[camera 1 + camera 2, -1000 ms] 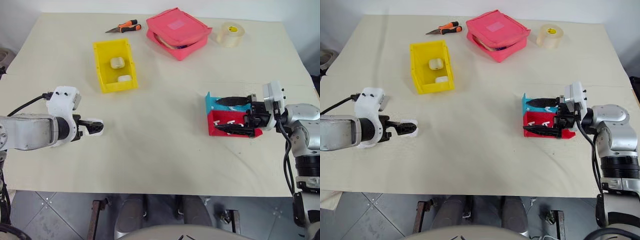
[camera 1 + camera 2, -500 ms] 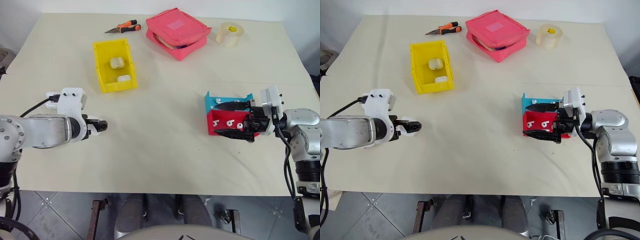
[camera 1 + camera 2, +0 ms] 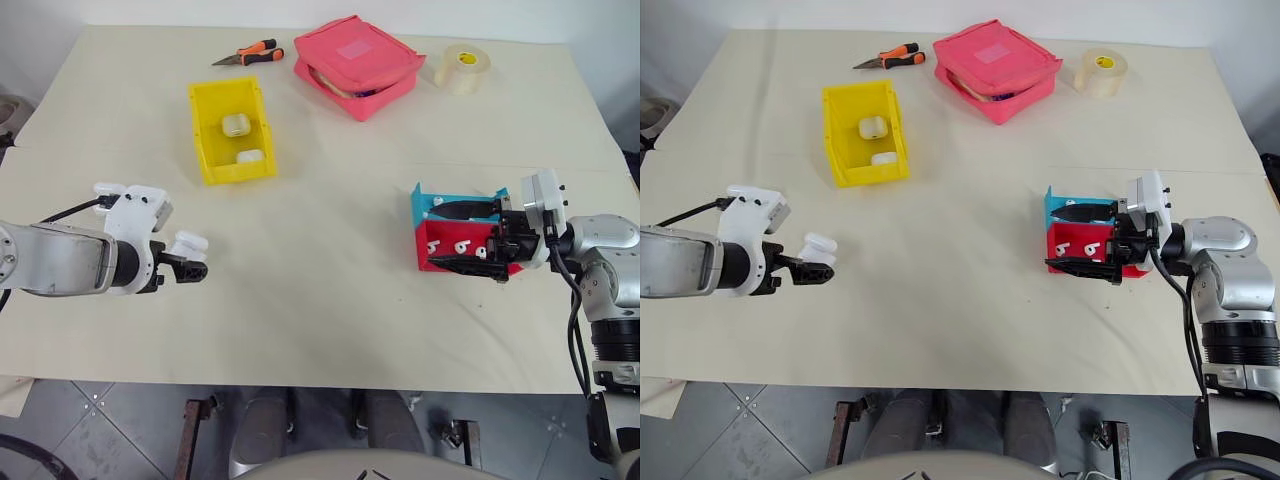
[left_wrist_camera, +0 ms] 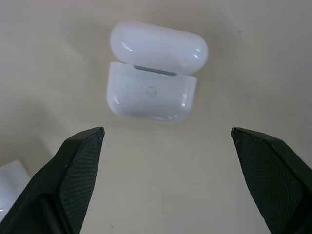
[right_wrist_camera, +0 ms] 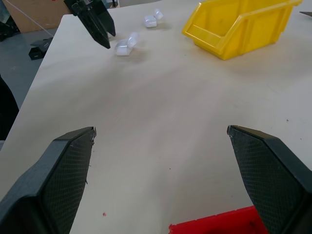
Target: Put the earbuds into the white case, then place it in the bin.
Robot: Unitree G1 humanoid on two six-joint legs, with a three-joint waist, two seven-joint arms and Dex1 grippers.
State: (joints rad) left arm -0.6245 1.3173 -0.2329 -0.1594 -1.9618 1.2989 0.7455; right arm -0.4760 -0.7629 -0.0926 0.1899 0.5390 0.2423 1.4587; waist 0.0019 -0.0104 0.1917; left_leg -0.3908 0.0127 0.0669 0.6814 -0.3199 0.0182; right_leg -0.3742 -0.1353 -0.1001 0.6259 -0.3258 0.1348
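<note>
My left gripper should move about 5 cm toward the lid of the white case (image 3: 190,246) and about 2 cm down before it closes on the case, since my fingertips stop short of the case.
A white case (image 3: 188,243) lies on the table with its lid flipped open, also seen close up as the white case (image 4: 152,85). My left gripper (image 3: 190,270) is open just short of it, with nothing between its fingers (image 4: 73,180). My right gripper (image 3: 462,237) hangs open and level over the red tray (image 3: 440,264), where small white earbuds (image 3: 460,245) lie. The yellow bin (image 3: 205,140) stands at the back left with two closed white cases (image 3: 234,124) inside.
A blue tray (image 3: 430,203) adjoins the red one. A pink pouch (image 3: 355,65), a tape roll (image 3: 461,68) and an orange-handled tool (image 3: 250,52) lie along the far edge. Another open white case (image 5: 152,18) lies behind my left gripper (image 5: 97,22).
My left gripper has turned and drawn back a little, uncovering the open white case that its fingers hid before. The right gripper has stayed over the red tray.
</note>
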